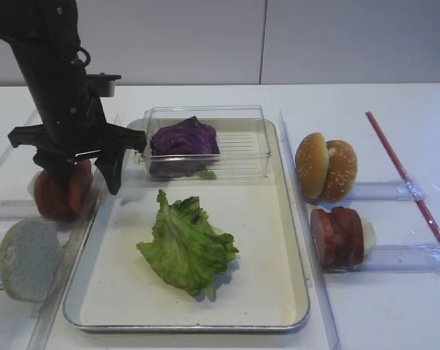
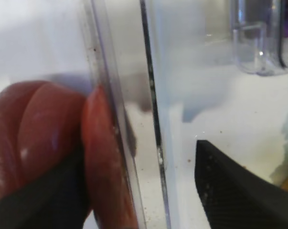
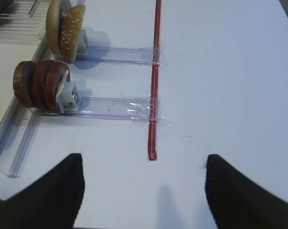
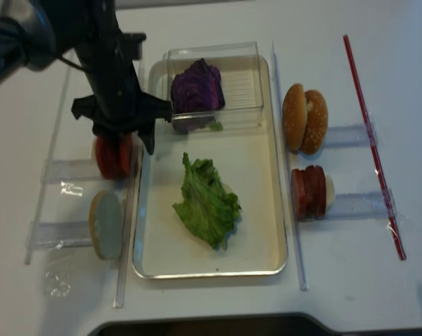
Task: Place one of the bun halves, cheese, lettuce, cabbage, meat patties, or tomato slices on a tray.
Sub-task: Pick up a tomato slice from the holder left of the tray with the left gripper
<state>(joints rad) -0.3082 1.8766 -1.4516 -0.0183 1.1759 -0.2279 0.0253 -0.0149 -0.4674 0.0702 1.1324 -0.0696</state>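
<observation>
Other slices are packed against the inner side of the outer red tomato slice. My left gripper should grab that slice by its exposed upper edge (image 4: 126,152) next.
Several red tomato slices (image 1: 58,191) stand on edge in a clear holder left of the silver tray (image 1: 267,248). My left gripper (image 1: 88,175) is down over them and open. In the left wrist view one finger (image 2: 43,200) sits between the tomato slices (image 2: 34,129), and the other finger (image 2: 239,191) hangs over the tray floor, apart from the outer slice (image 2: 105,171). The holder's clear wall runs between the fingers. Green lettuce (image 1: 187,248) lies on the tray. Purple cabbage (image 1: 183,138) is in a clear box. My right gripper (image 3: 144,191) is open over bare table.
Bun halves (image 1: 325,168) and meat patties (image 1: 338,235) stand on edge in clear holders right of the tray. A pale bun half (image 1: 26,259) leans at front left. A red strip (image 1: 406,179) is taped along the right side. The clear box (image 1: 260,146) fills the tray's far end.
</observation>
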